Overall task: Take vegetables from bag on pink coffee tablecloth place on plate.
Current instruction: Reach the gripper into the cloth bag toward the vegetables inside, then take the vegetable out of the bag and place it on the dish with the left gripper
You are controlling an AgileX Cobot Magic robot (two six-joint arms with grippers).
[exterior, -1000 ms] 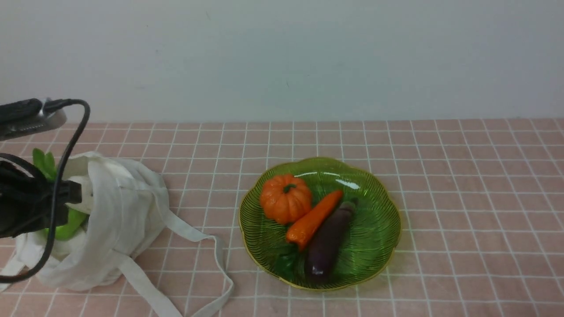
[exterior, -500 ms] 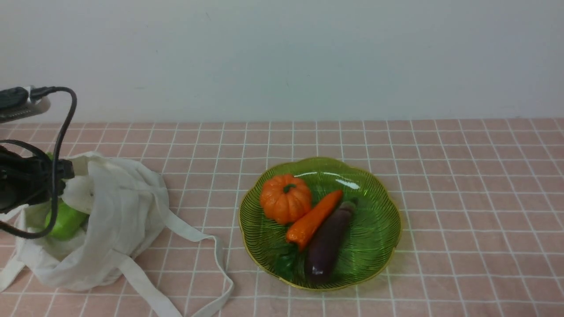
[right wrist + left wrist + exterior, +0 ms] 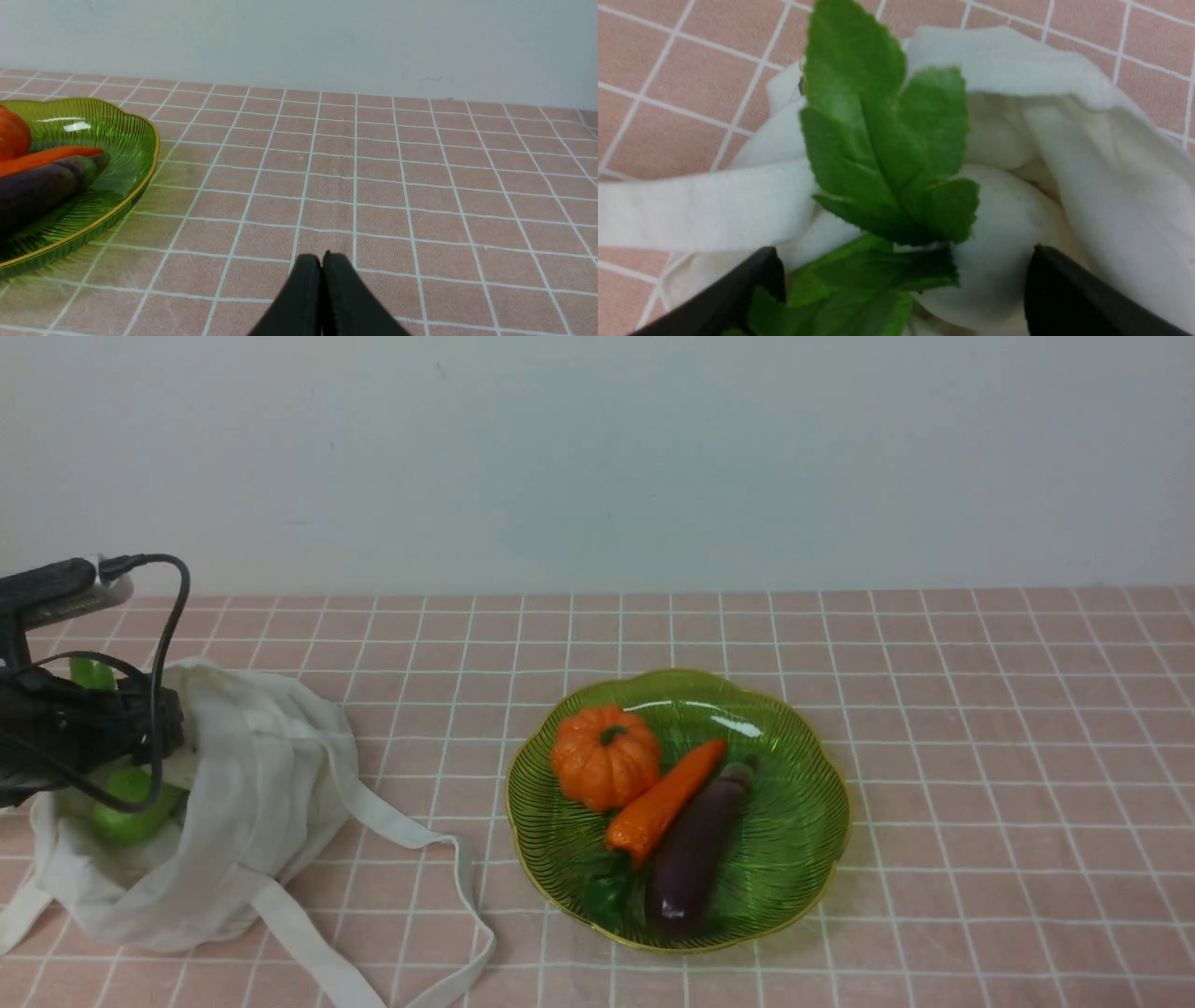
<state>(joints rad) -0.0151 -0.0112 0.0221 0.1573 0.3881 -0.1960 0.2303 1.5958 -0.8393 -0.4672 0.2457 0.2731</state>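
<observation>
Next, the left gripper grabs the white radish by its thick white body (image 3: 984,269), since its thin green leaves would possibly tear.
The off-white cloth bag (image 3: 252,775) lies at the left on the pink grid tablecloth (image 3: 980,756). My left gripper (image 3: 163,728) is in the bag's mouth. In the left wrist view it (image 3: 903,249) is open, its fingers (image 3: 1064,289) wide apart on either side of the white radish (image 3: 1004,242) with green leaves (image 3: 878,140). A light-green gourd (image 3: 126,803) lies in the bag below it. The green plate (image 3: 812,831) sits mid-table. My right gripper (image 3: 321,261) is shut and empty, low over the cloth to the right of the plate (image 3: 135,140).
The plate holds an orange pumpkin (image 3: 605,756), an orange carrot (image 3: 663,798) and a dark purple eggplant (image 3: 695,849). The bag's long straps (image 3: 411,831) trail over the cloth toward the plate. A pale wall stands behind the table.
My left gripper rose and drew back to the left, then came back down to the right into the bag's mouth. The radish's white body is now hidden behind it in the front view.
</observation>
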